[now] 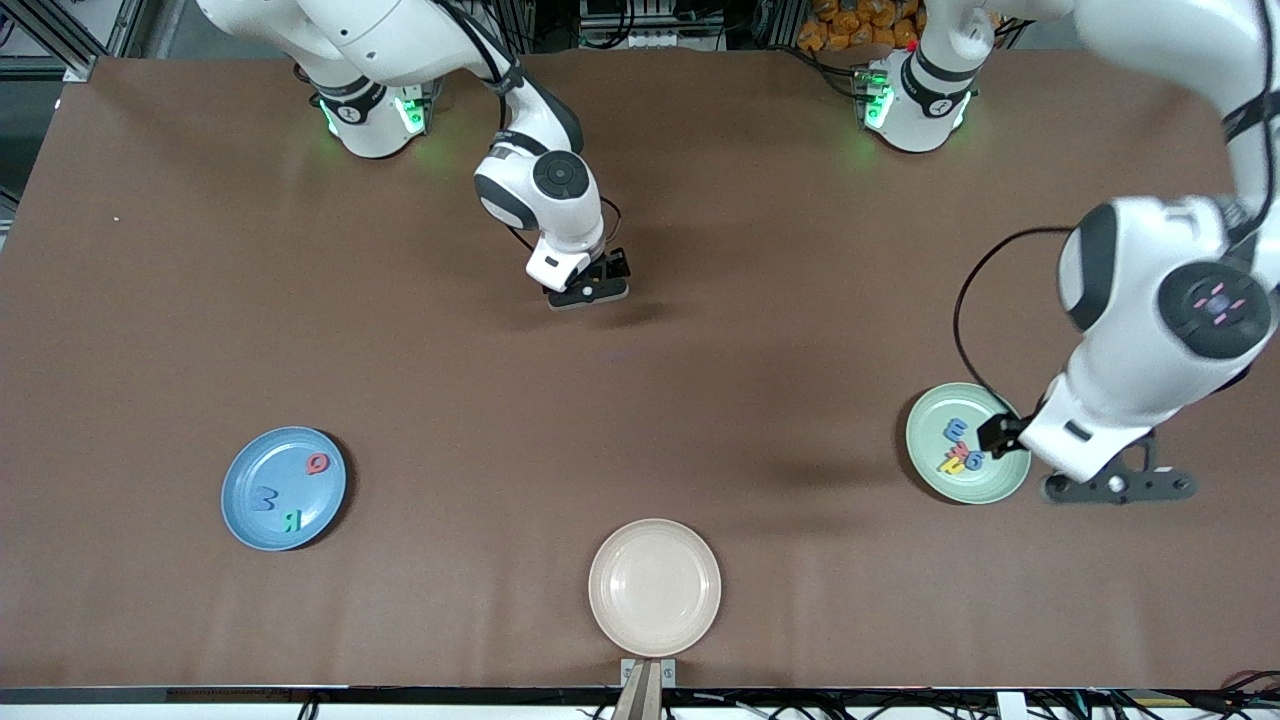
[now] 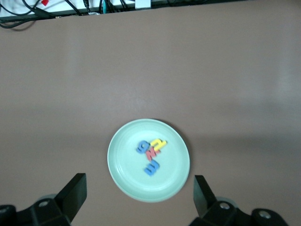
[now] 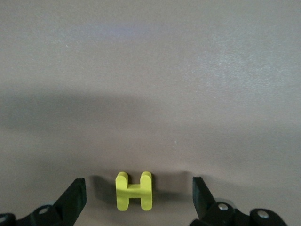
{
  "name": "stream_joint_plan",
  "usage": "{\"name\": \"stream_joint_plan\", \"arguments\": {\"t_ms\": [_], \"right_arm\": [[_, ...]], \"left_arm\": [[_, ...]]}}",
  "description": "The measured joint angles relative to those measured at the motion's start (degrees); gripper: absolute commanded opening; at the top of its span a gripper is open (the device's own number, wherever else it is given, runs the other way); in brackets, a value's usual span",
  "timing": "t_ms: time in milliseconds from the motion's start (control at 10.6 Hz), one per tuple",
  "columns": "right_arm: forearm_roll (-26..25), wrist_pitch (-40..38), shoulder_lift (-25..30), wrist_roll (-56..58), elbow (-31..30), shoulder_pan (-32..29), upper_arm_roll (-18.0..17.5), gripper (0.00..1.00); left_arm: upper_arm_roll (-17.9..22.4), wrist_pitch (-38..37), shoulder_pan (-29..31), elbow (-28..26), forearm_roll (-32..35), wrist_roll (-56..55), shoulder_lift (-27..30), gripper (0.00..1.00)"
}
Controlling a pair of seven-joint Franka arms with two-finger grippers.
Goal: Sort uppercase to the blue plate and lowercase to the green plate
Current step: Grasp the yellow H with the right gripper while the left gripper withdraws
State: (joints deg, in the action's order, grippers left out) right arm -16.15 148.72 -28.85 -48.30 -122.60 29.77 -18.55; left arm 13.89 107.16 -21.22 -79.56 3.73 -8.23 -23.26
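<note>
My right gripper's fingers are around the yellow H (image 3: 134, 191) on the tabletop in the right wrist view, so my right gripper should close on the H.
The blue plate (image 1: 252, 462) holds a red Q (image 1: 316, 463), a dark blue M (image 1: 265, 497) and a green R (image 1: 290, 521). The green plate (image 1: 985, 487) (image 2: 126, 175) carries two light blue letters (image 2: 152, 166), a pinkish-red w (image 2: 151, 154) and a thin yellow one (image 2: 159, 145) in a small heap. My left gripper (image 1: 1003, 433) (image 2: 140, 194) hangs open and empty above that plate. A yellow H (image 3: 134, 190) lies flat on the table between the spread fingers (image 3: 72, 197) of my open right gripper (image 1: 590, 286) (image 3: 137, 197). The gripper hides the H in the front view.
An empty cream-white plate (image 1: 654, 586) sits near the table's front edge, between the two coloured plates. Brown tabletop (image 1: 640, 400) stretches bare between the plates and the arms' bases.
</note>
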Motion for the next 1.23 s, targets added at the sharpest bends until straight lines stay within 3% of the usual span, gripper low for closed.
{"name": "stream_joint_plan", "arguments": {"t_ms": [378, 568, 662, 757, 852, 1230], "right_arm": [[-0.02, -0.02, -0.46, -0.74, 0.17, 0.34, 0.13, 1.0], [-0.03, -0.04, -0.68, -0.81, 0.17, 0.37, 0.2, 1.0], [-0.03, -0.04, -0.86, -0.84, 0.18, 0.38, 0.21, 0.57], [-0.03, -0.04, -1.0, -0.88, 0.19, 0.4, 0.22, 0.07], [-0.03, 0.06, -1.03, -1.1, 0.25, 0.4, 0.21, 0.0], [-0.03, -0.3, -0.33, -2.69, 0.81, 0.48, 0.07, 0.0]], "left_arm": [[-12.97, -5.78, 10.91, -0.31, 0.0, 0.0, 8.7, 1.0], [-17.13, -8.14, 15.38, -0.39, -0.17, 0.04, 11.59, 1.0], [-18.46, -9.06, 16.43, -0.47, -0.54, 0.04, 12.56, 1.0], [-19.31, -9.7, 16.83, -0.55, -2.13, 0.01, 13.1, 1.0], [-19.61, -10.17, 16.83, -0.59, -4.62, -0.11, 13.43, 1.0], [-19.82, -10.81, 16.86, -0.6, -6.41, -0.8, 14.54, 1.0]]}}
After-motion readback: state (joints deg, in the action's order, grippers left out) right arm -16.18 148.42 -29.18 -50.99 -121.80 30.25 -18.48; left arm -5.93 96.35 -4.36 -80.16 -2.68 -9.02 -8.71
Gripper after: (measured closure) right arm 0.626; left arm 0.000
